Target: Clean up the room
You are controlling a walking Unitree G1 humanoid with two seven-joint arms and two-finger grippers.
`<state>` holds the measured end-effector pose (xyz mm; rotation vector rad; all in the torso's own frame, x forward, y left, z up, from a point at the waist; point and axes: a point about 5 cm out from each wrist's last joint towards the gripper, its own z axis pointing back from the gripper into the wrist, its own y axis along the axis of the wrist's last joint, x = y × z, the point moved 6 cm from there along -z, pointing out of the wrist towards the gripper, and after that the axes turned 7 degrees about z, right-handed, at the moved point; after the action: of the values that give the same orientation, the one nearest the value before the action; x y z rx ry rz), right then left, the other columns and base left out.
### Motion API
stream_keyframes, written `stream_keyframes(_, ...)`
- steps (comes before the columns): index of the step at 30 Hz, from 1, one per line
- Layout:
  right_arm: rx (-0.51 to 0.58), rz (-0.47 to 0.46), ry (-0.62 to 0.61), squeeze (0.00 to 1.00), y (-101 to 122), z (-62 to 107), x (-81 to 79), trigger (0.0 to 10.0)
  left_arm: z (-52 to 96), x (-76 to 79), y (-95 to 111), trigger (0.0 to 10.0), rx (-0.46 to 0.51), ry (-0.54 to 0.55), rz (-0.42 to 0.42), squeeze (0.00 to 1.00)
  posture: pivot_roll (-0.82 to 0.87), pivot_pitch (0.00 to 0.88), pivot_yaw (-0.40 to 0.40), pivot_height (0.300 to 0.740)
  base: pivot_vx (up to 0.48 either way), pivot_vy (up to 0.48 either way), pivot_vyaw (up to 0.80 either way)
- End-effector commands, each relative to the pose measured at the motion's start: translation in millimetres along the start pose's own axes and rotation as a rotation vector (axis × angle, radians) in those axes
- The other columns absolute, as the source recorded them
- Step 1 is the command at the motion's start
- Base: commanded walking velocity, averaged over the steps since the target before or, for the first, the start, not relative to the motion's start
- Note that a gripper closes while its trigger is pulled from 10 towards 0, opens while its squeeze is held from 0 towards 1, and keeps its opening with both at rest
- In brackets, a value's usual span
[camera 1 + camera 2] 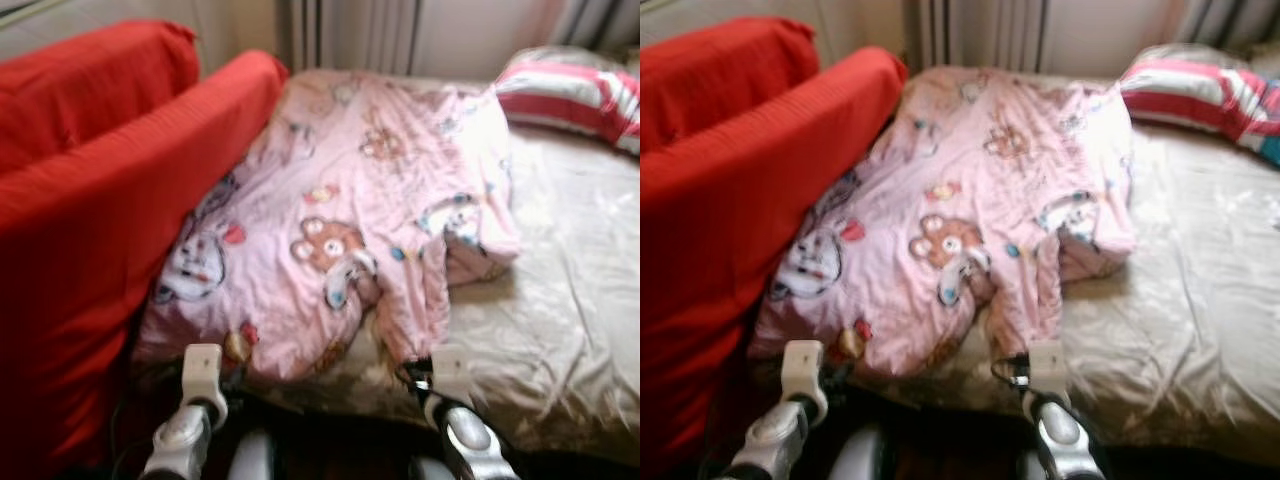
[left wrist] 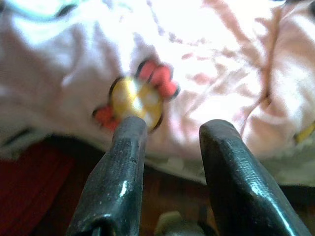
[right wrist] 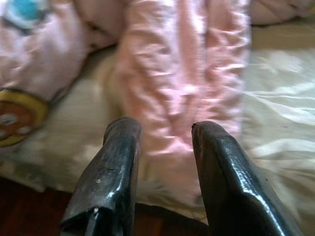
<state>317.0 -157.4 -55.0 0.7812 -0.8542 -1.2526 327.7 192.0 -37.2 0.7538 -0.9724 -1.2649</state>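
Observation:
The robot's right gripper next has to take the blanket [image 1: 350, 210] by the bunched fold at its hem [image 1: 411, 342], because the cloth there gathers into narrow folds while the rest lies spread out.
A crumpled pink blanket [image 1: 350, 210] with cartoon bears lies across the left part of a bed with a beige sheet [image 1: 570, 290]. Both arms are raised at the near edge of the bed. My left gripper [image 2: 170, 130] stands open just before the blanket's near hem, beside a yellow and red print [image 2: 135, 96]. My right gripper [image 3: 162, 130] is open too, its fingers pointing at a hanging pink fold [image 3: 184, 73] of the blanket over the beige sheet. Nothing is held between either pair of fingers.
A red sofa [image 1: 100, 220] presses against the bed's left side. A red and white striped pillow [image 1: 575, 95] lies at the far right of the bed. Grey curtains hang against the back wall. Dark floor shows below the bed edge.

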Motion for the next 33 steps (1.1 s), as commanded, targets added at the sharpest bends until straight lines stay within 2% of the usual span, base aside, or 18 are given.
stream_keyframes(1, -0.021, -0.006, -0.013, 0.0, -5.6, 1.5, 4.7, 10.0, -0.4, 3.4, -2.8, 10.0, -0.011, -0.005, 0.014, 0.0, -0.02, 0.043, 0.041, 0.616, 0.3, 0.0, 0.0)
stream_keyframes(13, -0.049, -0.002, -0.004, 0.0, -9.7, 1.3, 2.4, 10.0, -1.2, 5.5, -1.3, 10.0, -0.006, -0.014, 0.013, 0.0, -0.02, 0.023, 0.041, 0.616, 0.295, 0.0, 0.0)
stream_keyframes(22, -0.056, -0.01, 0.04, 0.0, -9.1, 0.3, -5.6, 10.0, -2.5, 7.0, 2.4, 10.0, 0.005, -0.016, -0.003, 0.0, -0.01, 0.047, 0.039, 0.616, 0.0, 0.0, 0.0)
stream_keyframes(23, -0.054, -0.011, 0.046, 0.71, -8.6, 0.2, -6.9, 10.0, -2.7, 7.2, 3.3, 10.0, 0.008, -0.017, -0.003, 0.0, -0.01, 0.05, 0.039, 0.616, 0.0, 0.0, 0.0)
stream_keyframes(24, -0.051, -0.01, 0.046, 1.0, -7.7, -0.1, -7.0, 10.0, -3.0, 7.4, 4.7, 10.0, 0.014, -0.018, -0.004, 0.0, -0.01, 0.062, 0.037, 0.616, 0.0, 0.0, 0.0)
stream_keyframes(33, -0.044, -0.043, 0.088, 1.0, 1.0, -4.2, -14.9, 10.0, -6.2, 17.6, 27.7, 10.0, 0.107, -0.068, -0.04, 0.0, 0.02, 0.128, 0.045, 0.616, 0.0, 0.0, 0.0)
